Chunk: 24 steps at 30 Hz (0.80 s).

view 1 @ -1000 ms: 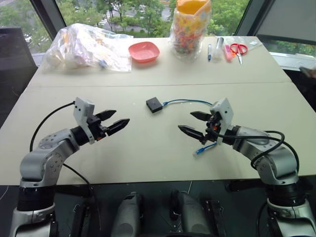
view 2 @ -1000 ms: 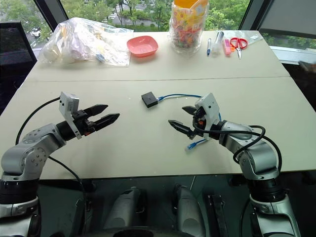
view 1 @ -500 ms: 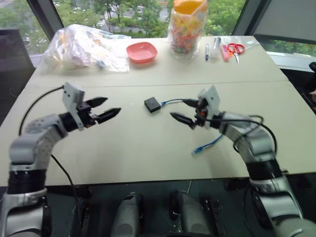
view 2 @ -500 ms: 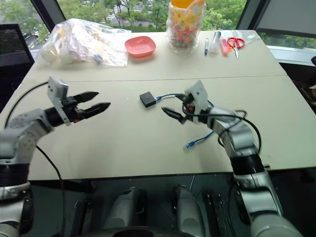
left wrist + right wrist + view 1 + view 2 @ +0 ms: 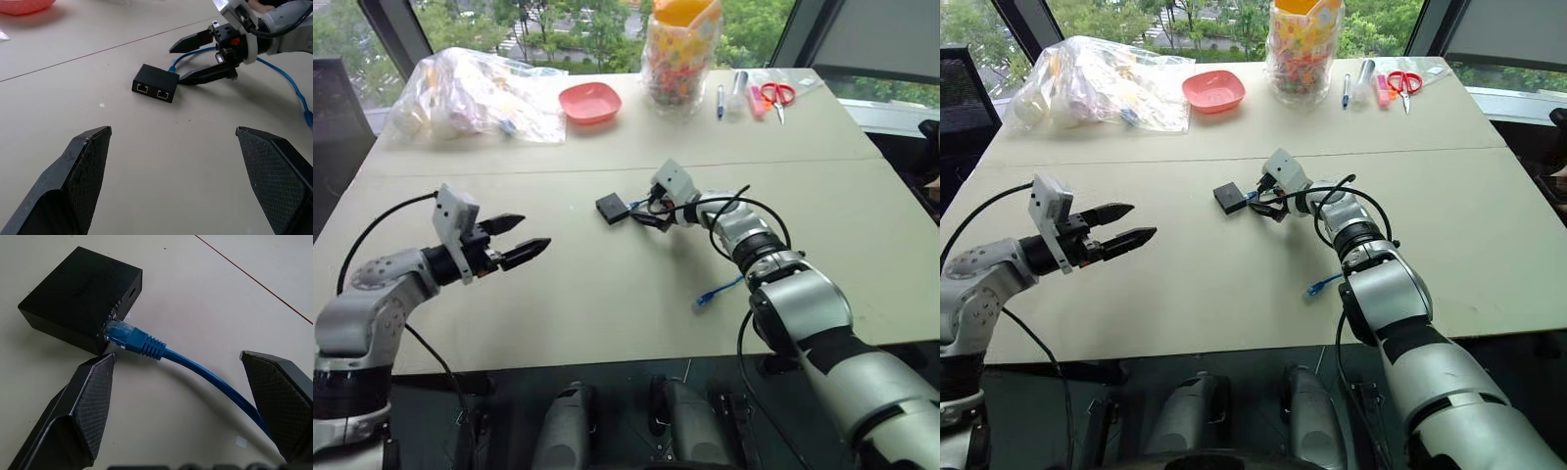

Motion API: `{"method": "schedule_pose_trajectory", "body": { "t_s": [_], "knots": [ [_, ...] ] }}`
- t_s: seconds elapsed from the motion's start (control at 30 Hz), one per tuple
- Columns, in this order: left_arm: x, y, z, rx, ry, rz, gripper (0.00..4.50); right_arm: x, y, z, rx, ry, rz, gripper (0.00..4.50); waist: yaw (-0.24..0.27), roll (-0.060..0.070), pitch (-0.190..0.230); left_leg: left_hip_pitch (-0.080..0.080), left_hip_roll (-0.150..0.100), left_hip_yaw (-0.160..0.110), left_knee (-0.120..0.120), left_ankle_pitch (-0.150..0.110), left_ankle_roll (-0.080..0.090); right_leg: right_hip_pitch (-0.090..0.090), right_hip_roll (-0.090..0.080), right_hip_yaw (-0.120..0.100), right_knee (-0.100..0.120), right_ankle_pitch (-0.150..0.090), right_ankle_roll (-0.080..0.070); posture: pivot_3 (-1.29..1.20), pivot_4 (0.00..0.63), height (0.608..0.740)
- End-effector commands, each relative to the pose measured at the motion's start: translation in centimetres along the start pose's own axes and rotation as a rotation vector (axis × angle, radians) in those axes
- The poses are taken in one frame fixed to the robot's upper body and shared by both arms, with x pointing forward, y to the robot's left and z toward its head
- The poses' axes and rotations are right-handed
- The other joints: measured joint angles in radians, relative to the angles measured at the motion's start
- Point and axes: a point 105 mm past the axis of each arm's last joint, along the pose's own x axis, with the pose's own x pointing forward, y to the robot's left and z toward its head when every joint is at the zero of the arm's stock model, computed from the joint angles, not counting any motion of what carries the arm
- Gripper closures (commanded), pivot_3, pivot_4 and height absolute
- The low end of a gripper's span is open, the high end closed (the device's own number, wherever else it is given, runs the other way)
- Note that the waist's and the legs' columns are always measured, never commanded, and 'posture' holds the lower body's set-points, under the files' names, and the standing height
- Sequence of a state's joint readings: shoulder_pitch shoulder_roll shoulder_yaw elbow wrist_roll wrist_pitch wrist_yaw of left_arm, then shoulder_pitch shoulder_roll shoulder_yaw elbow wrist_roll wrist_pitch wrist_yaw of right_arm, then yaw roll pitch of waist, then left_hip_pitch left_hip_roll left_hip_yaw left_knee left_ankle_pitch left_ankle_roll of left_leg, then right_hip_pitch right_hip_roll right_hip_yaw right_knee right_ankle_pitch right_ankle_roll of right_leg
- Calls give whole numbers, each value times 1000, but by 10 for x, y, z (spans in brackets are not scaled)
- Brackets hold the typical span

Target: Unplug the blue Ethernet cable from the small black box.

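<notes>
The plug's clear tip [image 5: 117,333] is seated in the black box, so my right gripper will reach the plug and grip its blue ribbed boot [image 5: 145,343], which sticks out.
The small black box [image 5: 612,208] lies flat in the middle of the table, with two empty ports facing my left gripper [image 5: 156,93]. The blue Ethernet cable [image 5: 195,369] is plugged into its other side, and the clear plug [image 5: 119,333] is seated in the box [image 5: 80,293]. The cable curves back along my right arm to a loose end [image 5: 709,295] on the table. My right gripper [image 5: 641,210] is open and straddles the cable just behind the plug, one fingertip [image 5: 105,363] close to the box's corner. My left gripper [image 5: 533,232] hovers open and empty, well left of the box.
Along the far edge stand a crumpled plastic bag [image 5: 470,93], a pink bowl [image 5: 592,101], a jar of colourful pieces [image 5: 680,54], pens [image 5: 721,101] and red-handled scissors [image 5: 781,94]. A seam [image 5: 509,168] crosses the table behind the box.
My right gripper has reached forward and left, from beside the cable's loose end up to the box, and now brackets the plug. The left gripper stays open, nearly in place.
</notes>
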<state>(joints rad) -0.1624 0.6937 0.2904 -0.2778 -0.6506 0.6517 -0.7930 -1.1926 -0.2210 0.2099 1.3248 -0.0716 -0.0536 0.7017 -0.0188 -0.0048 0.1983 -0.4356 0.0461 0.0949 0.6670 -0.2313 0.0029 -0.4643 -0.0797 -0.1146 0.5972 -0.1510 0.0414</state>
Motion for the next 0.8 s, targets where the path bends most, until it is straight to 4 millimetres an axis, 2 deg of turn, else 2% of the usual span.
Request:
{"method": "schedule_pose_trajectory", "body": {
  "t_s": [0.03, 0.13, 0.27, 0.33, 0.43, 0.5, 0.57, 0.7, 0.8],
  "knots": [
    [-15, -5, 13, 26, -55, 66, 278, 4, 10, -15, 59, 77, 38, 231, 1, 0, 0, 3, 1, 0, 0, 0, 0, 3, 0, 0, 0, 0, 0, 0, 150, 740],
    [-19, -7, 12, 20, -55, 90, 278, 6, 17, -21, 5, 130, 67, 231, 3, 0, 0, 9, 2, -2, -1, 0, -1, 7, 1, 0, 0, -3, -1, 0, 150, 740],
    [-19, -8, 13, 18, -53, 93, 278, 14, 40, -12, -85, 128, 198, 231, 0, 0, -2, 10, 2, -2, -1, 0, -2, 7, 1, 0, 1, -3, -3, 0, 150, 740],
    [-17, -8, 13, 18, -54, 92, 278, 19, 52, -2, -126, 103, 254, 231, -7, -1, -2, 10, 2, -2, -1, 0, -1, 7, 2, 1, 1, -3, -3, 0, 150, 740],
    [-12, -8, 12, 15, -54, 82, 278, 25, 61, 25, -110, 10, 282, 231, -25, -1, -2, 10, 2, -2, -2, 0, -1, 6, 3, 1, 2, -4, -4, 0, 150, 740],
    [-9, -8, 11, 13, -54, 76, 278, 27, 58, 40, -85, -52, 244, 231, -29, -1, -2, 10, 2, -1, -2, 0, -1, 5, 4, 1, 2, -4, -4, 0, 150, 740],
    [-6, -8, 11, 13, -56, 68, 278, 27, 53, 46, -66, -78, 208, 231, -26, -1, -2, 10, 3, -1, -2, 0, -1, 4, 5, 1, 3, -3, -3, 0, 150, 740],
    [-2, -7, 11, 14, -56, 60, 278, 24, 42, 35, -64, -41, 159, 231, -19, -2, -2, 9, 3, -1, -2, 1, -2, 4, 5, 1, 4, -5, -7, 0, 150, 740],
    [3, -5, 9, 10, -57, 54, 278, 25, 52, 24, 1, -9, 216, 231, -18, -2, -2, 9, 3, -1, -2, 1, -3, 4, 2, 1, 3, -5, -7, 0, 150, 740]
  ]
}}
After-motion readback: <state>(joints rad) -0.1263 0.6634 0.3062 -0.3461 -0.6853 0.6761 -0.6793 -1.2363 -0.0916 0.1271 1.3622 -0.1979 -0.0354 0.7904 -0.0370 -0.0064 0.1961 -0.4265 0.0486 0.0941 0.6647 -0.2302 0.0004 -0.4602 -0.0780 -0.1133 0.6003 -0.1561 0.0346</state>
